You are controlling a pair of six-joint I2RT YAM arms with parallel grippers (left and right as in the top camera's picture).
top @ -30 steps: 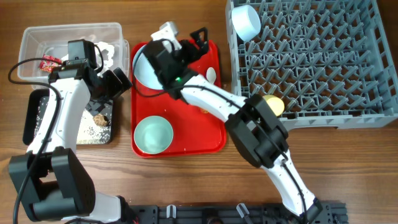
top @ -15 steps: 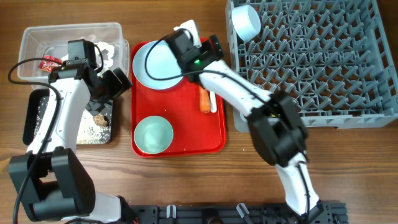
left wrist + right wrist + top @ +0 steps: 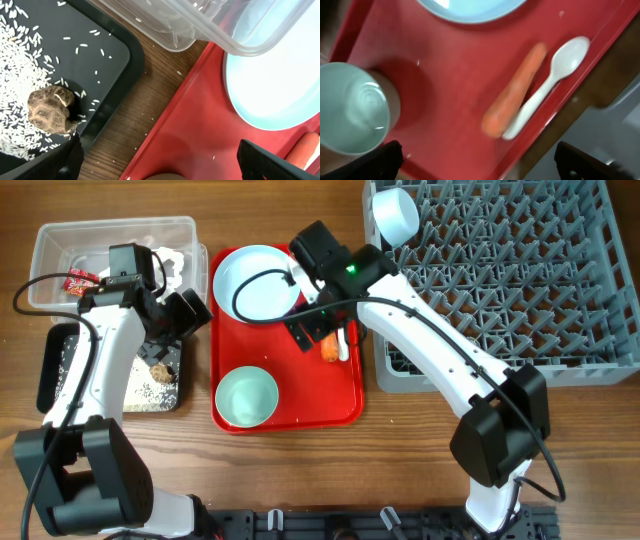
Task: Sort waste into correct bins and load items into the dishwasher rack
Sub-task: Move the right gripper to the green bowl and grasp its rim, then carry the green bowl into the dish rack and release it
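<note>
My right gripper should grab the red tray's bowl by the bowl's rim on the side nearest the grey rack (image 3: 520, 270), so the bowl can tip on edge for loading.
The orange carrot (image 3: 329, 348) and white spoon (image 3: 342, 343) lie side by side on the red serving tray (image 3: 300, 412). My right gripper (image 3: 314, 328) hangs open just above them; its wrist view shows the carrot (image 3: 512, 100), spoon (image 3: 551, 82) and a bowl (image 3: 352, 115) between open fingers (image 3: 480, 162). The blue plate (image 3: 255, 280) and one bowl (image 3: 247, 397) sit on the red tray. Another bowl (image 3: 395, 215) stands in the grey rack (image 3: 520, 270). My left gripper (image 3: 190, 310) is open and empty (image 3: 160, 165) between the black tray (image 3: 60, 375) and the red tray. The yellow cup is hidden.
The clear tub (image 3: 60, 240) holds a red wrapper (image 3: 78, 280) and tissue (image 3: 168, 262). The black tray holds rice and a brown scrap (image 3: 50, 108). The plate (image 3: 280, 85) and clear tub (image 3: 200, 25) show close in the left wrist view.
My right arm has swung right and toward the front, from over the plate to over the carrot and spoon. The plate now shows uncovered. The left arm has not moved.
</note>
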